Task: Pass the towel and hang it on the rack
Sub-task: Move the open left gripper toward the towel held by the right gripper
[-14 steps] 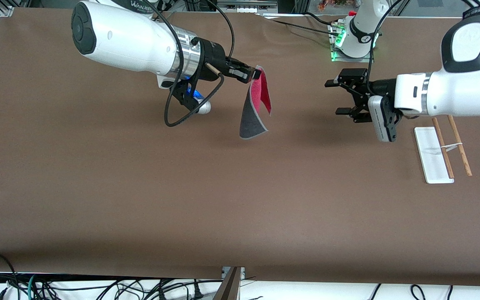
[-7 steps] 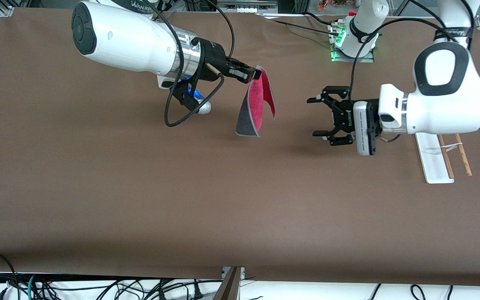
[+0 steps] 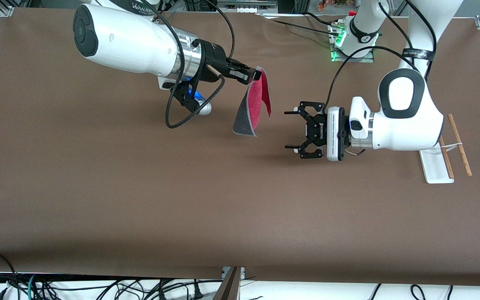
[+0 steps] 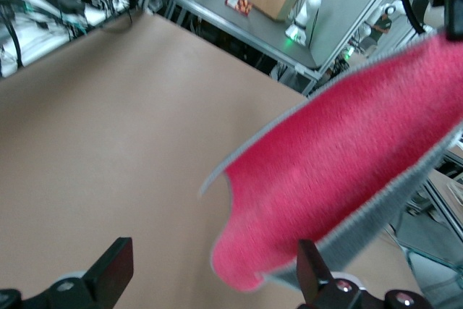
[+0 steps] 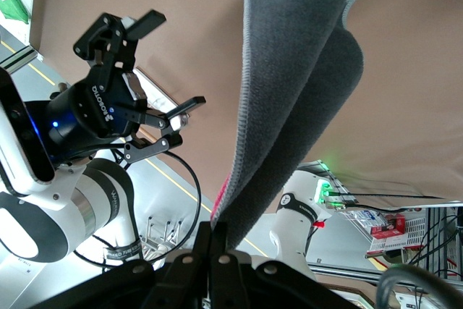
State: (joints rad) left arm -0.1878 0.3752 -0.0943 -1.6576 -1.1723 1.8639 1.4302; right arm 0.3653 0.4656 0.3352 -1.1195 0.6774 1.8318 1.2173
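My left gripper grabs the towel by its free pink corner (image 3: pixel 268 111) (image 4: pixel 244 273) hanging slack below next, since my right gripper stays shut on the top corner of the towel.
The towel (image 3: pixel 253 109), pink-red on one face and dark grey on the other, hangs folded in the air from my right gripper (image 3: pixel 256 75), which is shut on its top corner over the table's middle. In the right wrist view the grey face (image 5: pixel 296 92) hangs from my shut right gripper (image 5: pixel 218 240). My left gripper (image 3: pixel 293 130) is open and empty, level with the towel's lower half and a short gap from it. In the left wrist view the pink face (image 4: pixel 340 171) fills the space ahead of my open left gripper (image 4: pixel 217 280). The rack (image 3: pixel 444 158) stands at the left arm's end, partly hidden by the arm.
A brown cloth covers the table (image 3: pixel 140 200). The left arm's base with a green light (image 3: pixel 350 41) stands at the table's edge farthest from the front camera. Cables lie below the table's edge nearest that camera.
My left arm has swung away from the rack toward the hanging towel, its open gripper closing most of the gap. The right gripper has held still; the towel's lower end has swayed slightly.
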